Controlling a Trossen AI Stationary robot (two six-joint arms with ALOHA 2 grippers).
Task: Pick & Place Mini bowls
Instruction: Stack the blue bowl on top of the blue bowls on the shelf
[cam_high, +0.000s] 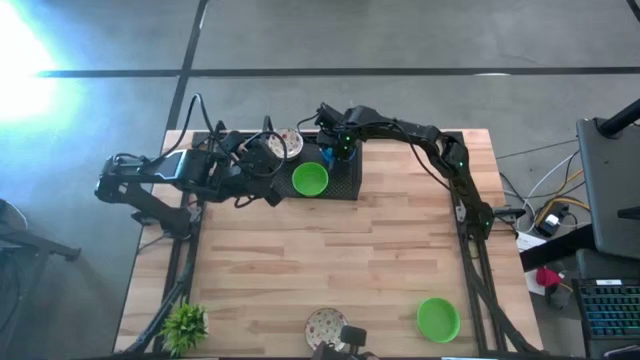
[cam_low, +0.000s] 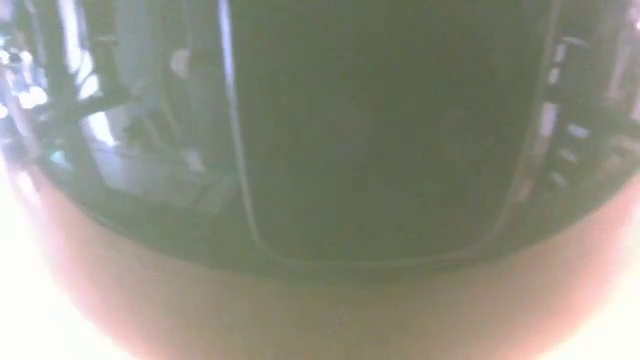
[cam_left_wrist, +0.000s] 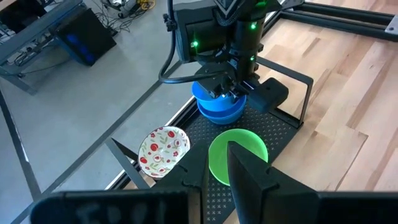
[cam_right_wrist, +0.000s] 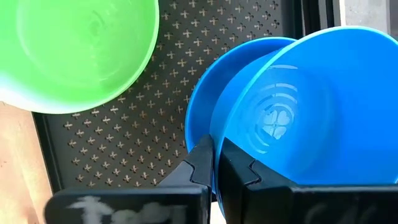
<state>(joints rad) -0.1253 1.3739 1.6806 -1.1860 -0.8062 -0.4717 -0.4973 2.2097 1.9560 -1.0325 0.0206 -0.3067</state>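
The upper blue bowl's base (cam_right_wrist: 275, 124) would nest inside the lower blue bowl's rim, so my right gripper needs to release.
A black mesh tray (cam_high: 345, 182) stands at the table's far middle. In it sits a green mini bowl (cam_high: 309, 179), and beside that a blue mini bowl (cam_right_wrist: 202, 93). My right gripper (cam_right_wrist: 216, 163) is shut on a second blue bowl (cam_right_wrist: 311, 106), tilted over the first. A white red-speckled bowl (cam_left_wrist: 163, 149) sits tilted at the tray's far left corner. My left gripper (cam_high: 268, 152) hovers above that corner and touches nothing that I can see. Near the front edge lie another green bowl (cam_high: 437, 318) and another speckled bowl (cam_high: 326, 325). My right gripper pinches the upper blue bowl's rim (cam_right_wrist: 215, 144), one finger (cam_right_wrist: 202, 163) outside the wall and one finger (cam_right_wrist: 239, 171) inside. The fingers come from above, pointing steeply down. The bowl tilts over the lower blue bowl; whether it rests in it I cannot tell.
A small spiky green plant (cam_high: 185, 325) stands at the near left corner. Bare wood lies across the table's middle (cam_high: 330, 250). Something dark, round and blurred fills the low view (cam_low: 380, 130). Cables and equipment lie off the table's right side (cam_high: 560, 215).
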